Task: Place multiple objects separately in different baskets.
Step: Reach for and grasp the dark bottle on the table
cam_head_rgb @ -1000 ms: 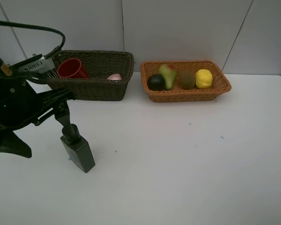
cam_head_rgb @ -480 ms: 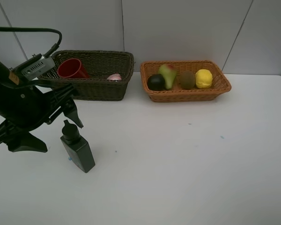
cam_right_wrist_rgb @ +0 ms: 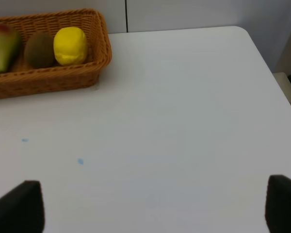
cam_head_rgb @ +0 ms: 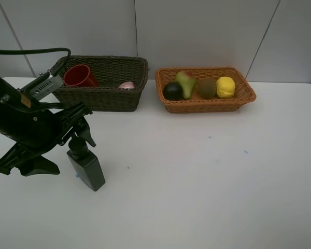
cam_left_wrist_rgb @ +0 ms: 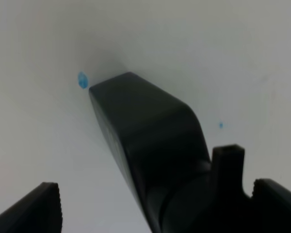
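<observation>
The dark green bottle's cap is beside my left gripper's fingers, which are still above the bottle's body. My left gripper would miss the body if it closed now, so it needs to come down first.
A dark green bottle (cam_head_rgb: 87,168) stands on the white table at the left; it also shows in the left wrist view (cam_left_wrist_rgb: 150,136). My left gripper (cam_head_rgb: 81,134) is open, its fingers (cam_left_wrist_rgb: 39,208) spread either side of the bottle's cap, and it holds nothing. The dark brown basket (cam_head_rgb: 106,97) holds a red cup (cam_head_rgb: 80,76) and a small pink and white object (cam_head_rgb: 126,85). The orange-tan basket (cam_head_rgb: 207,105) holds a dark round fruit (cam_head_rgb: 172,91), pear (cam_head_rgb: 185,83), kiwi (cam_head_rgb: 207,88) and lemon (cam_head_rgb: 225,86). The marker is out of view. My right gripper (cam_right_wrist_rgb: 153,199) is open and empty over bare table.
The two baskets stand side by side against the back wall. In the right wrist view the orange-tan basket (cam_right_wrist_rgb: 63,77) lies off to one side and the table's corner edge (cam_right_wrist_rgb: 262,53) is close. A black cable (cam_head_rgb: 36,51) arcs over the left arm.
The left gripper has stayed open. The arm has shifted lower and a little to the right. The bottle stands where it was.
</observation>
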`<state>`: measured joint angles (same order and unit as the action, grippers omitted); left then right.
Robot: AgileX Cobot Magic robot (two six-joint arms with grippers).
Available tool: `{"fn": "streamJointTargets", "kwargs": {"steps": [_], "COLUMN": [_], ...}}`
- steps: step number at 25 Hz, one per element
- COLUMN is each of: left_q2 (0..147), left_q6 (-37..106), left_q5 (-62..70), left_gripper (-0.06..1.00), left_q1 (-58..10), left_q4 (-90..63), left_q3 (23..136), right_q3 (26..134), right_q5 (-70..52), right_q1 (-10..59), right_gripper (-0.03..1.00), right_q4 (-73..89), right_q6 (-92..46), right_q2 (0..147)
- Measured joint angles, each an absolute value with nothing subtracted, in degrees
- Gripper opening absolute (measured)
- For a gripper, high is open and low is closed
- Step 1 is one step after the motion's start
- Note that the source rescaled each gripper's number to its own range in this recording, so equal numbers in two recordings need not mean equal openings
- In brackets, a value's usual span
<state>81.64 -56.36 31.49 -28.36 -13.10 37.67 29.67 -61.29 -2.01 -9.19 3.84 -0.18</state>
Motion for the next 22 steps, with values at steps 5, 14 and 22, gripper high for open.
{"fn": "streamJointTargets", "kwargs": {"steps": [5, 14, 22], "left_q2": [85.7, 88.5, 89.6], "left_q6": [-56.3, -56.1, -54.9], "left_q5": [28.9, 24.1, 23.4], "left_gripper": [0.99, 0.99, 0.99], "left_q1": [-28.4, -28.4, -28.4], "left_q4": [-13.3, -13.5, -14.0], "left_q3": [37.6, 37.5, 37.5], "right_q3": [29.7, 29.7, 29.7], "right_q5": [-61.3, -61.3, -61.3], "right_q1": [-2.0, -2.0, -2.0], "right_gripper": [1.0, 1.0, 1.0], "right_q4": [-9.2, -9.2, -9.1], "right_q6": [3.8, 3.8, 3.8], "right_q2": [-0.2, -0.2, -0.2]}}
